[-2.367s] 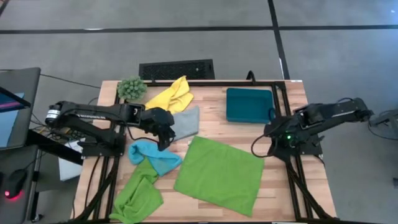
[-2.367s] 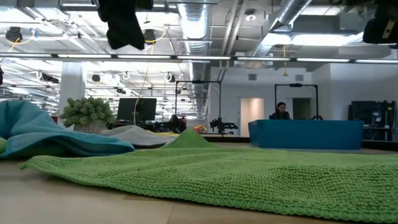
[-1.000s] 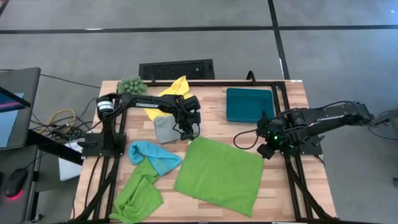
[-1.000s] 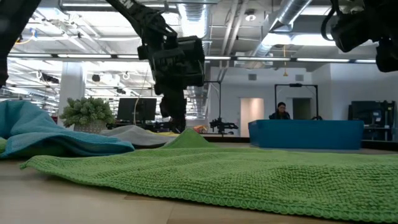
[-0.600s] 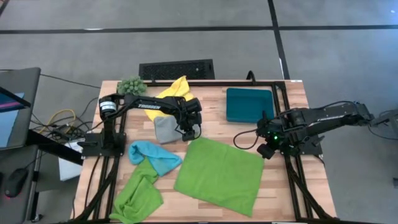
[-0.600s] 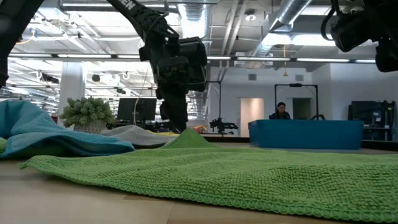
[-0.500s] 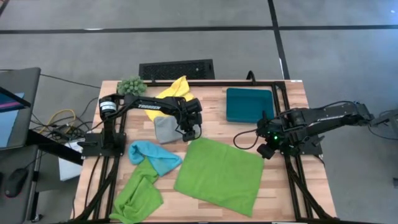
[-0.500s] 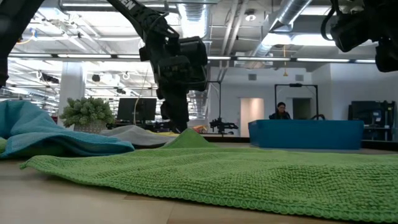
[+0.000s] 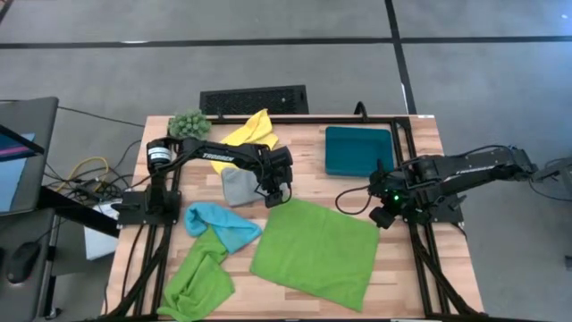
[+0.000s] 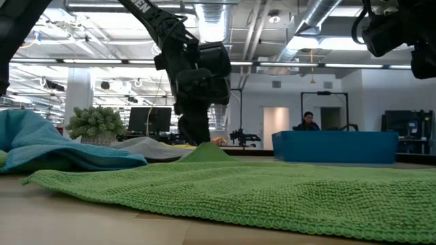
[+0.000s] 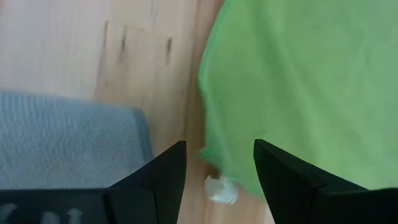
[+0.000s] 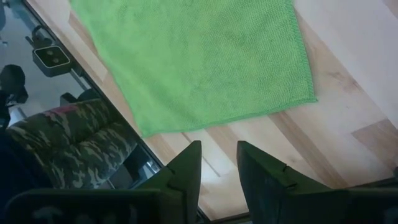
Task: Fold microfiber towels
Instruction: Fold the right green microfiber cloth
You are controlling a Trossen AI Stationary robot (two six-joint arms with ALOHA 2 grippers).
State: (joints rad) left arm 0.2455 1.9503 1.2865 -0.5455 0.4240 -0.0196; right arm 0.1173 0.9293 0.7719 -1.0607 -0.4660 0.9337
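Note:
The left gripper's fingers are down around the lime green towel's raised corner (image 11: 212, 152) by the white tag (image 11: 221, 188), so the left gripper should close on that corner now.
A lime green towel (image 9: 315, 250) lies spread flat on the wooden table (image 9: 420, 268), nearer the table's near right. Its far left corner (image 11: 217, 185), with a white tag, rises a little in the low view (image 10: 204, 151). My left gripper (image 9: 275, 193) hangs open just above that corner, pointing steeply down, one finger on each side (image 11: 219, 146). Beside it lies a grey towel (image 11: 68, 146). My right gripper (image 9: 381, 215) waits open near the table's right edge, above the spread towel's right corner (image 12: 218, 146).
A yellow towel (image 9: 248, 134) and a fuzzy plant ball (image 9: 189, 124) sit at the far left. A light blue towel (image 9: 219, 224) and a crumpled lime green one (image 9: 197, 282) lie near left. A dark teal rectangular thing (image 9: 359, 150) is far right. A keyboard (image 9: 255, 98) lies beyond the far edge.
My left gripper has sunk a little and drifted toward the table's near right, from beside the grey towel to just over the spread green towel's far left corner, now open. The towels have not moved.

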